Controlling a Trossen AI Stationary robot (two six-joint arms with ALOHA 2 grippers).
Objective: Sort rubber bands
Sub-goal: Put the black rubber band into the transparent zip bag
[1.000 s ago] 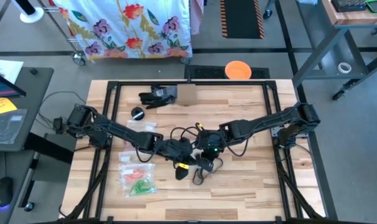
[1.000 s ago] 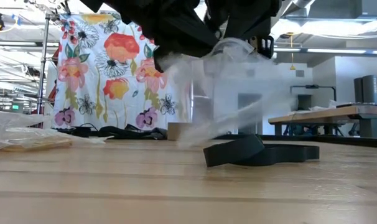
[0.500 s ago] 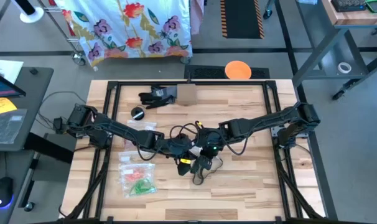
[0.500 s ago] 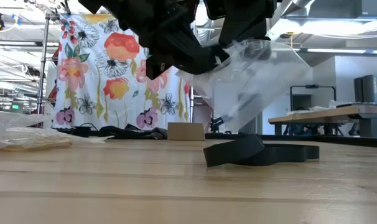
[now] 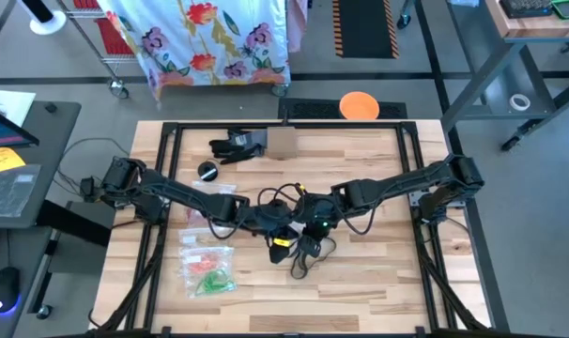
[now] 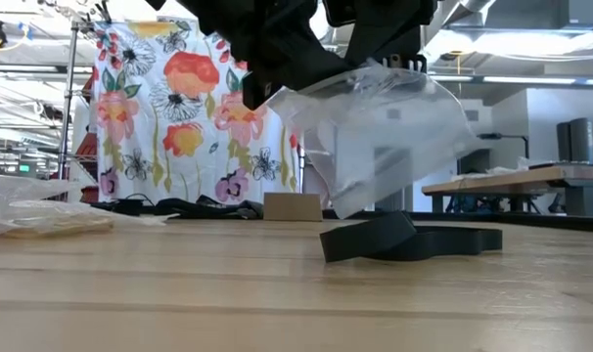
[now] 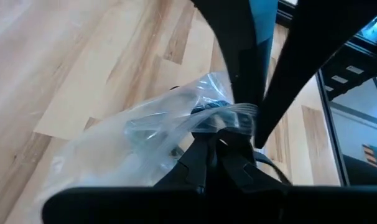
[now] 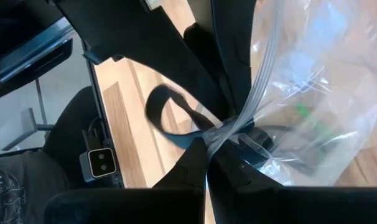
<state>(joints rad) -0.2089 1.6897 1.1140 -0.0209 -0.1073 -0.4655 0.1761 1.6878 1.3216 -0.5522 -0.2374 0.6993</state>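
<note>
My right gripper's fingers hold the gathered end of the bag's zip strip, so the bag would hang there and my left gripper should open its fingers.
A clear plastic zip bag hangs above the middle of the table between my two grippers. My left gripper and my right gripper meet there, both shut on the bag's top edge. Through the bag's wall in the right wrist view I make out dark shapes and a green one. Red, orange and green rubber bands show inside other clear bags that lie flat on the table's near left. My left gripper pinches the bag's zip strip between its two fingers, slanting down from the table's left. The bag hangs below, clear of the table. My right gripper pinches the same top edge at the zip strip, slanting down from the right; the film hangs slack beneath.
A black strap loop lies on the table under the bag. At the far edge sit a black glove-like heap, a small cardboard box and a round black piece.
The bag has swung up and spread out. A second ago it trailed low toward the table. Now it hangs as a wide sheet with its lower corner above the black strap. My left gripper has shifted slightly toward the far right. Both grippers stay shut.
</note>
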